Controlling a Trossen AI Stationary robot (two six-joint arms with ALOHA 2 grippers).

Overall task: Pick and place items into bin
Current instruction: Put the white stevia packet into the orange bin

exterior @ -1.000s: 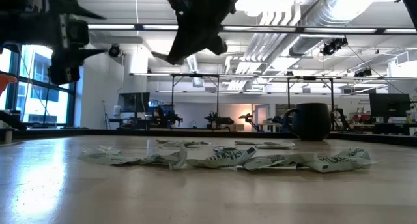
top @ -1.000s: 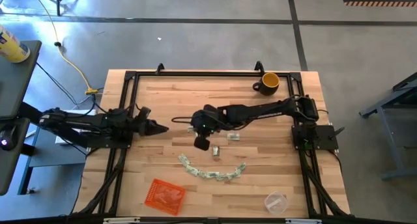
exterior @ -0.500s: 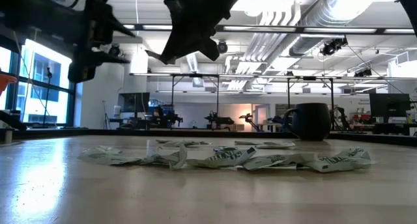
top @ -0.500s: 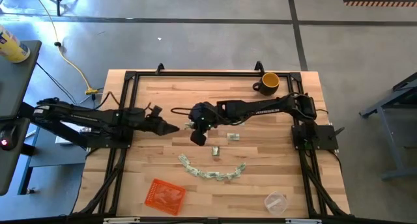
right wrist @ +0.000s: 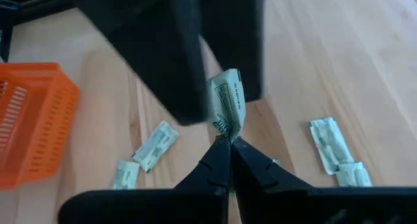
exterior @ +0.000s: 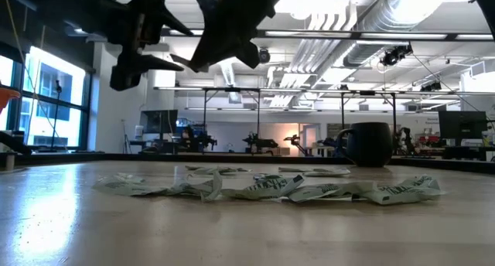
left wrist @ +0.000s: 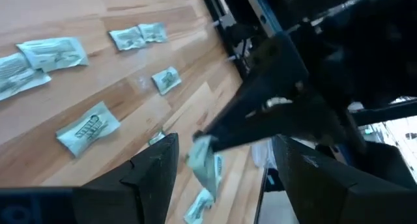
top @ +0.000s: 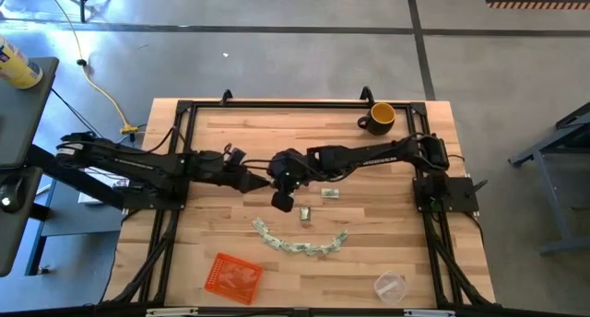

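Note:
The held item should be carried over to the bin, so my left gripper should next grab it by its loose end [left wrist: 208,174] beyond the fingers.
My right gripper [right wrist: 225,146] hangs above the table's middle, shut on one pale green-and-white item [right wrist: 227,100]. My left gripper [left wrist: 225,155] has reached in from the left and is open. Its two dark fingers [right wrist: 163,55] stand on either side of that held item [left wrist: 203,162], and no touch shows. More items lie flat on the wood: a curved row [top: 297,244] toward the near edge and a few loose ones [top: 329,193]. The orange bin [top: 232,277] sits on the table near the front left. My right gripper pinches the item's crumpled end [right wrist: 225,129] between its two fingertips. The fingers come from the table's right, slanting down. The rest of the item sticks out beyond the tips, lifted clear of the table.
A yellow-and-black mug [top: 380,117] stands at the far right corner and a clear plastic cup [top: 390,286] at the near right. Black frame rails [top: 175,197] run along the table's sides. Bare wood lies between the bin and the row of items.
My left gripper has moved level toward the table's right, from the left rail to the right gripper, and its open fingers now flank the held item. My right gripper has stayed about where it was, still shut on the item.

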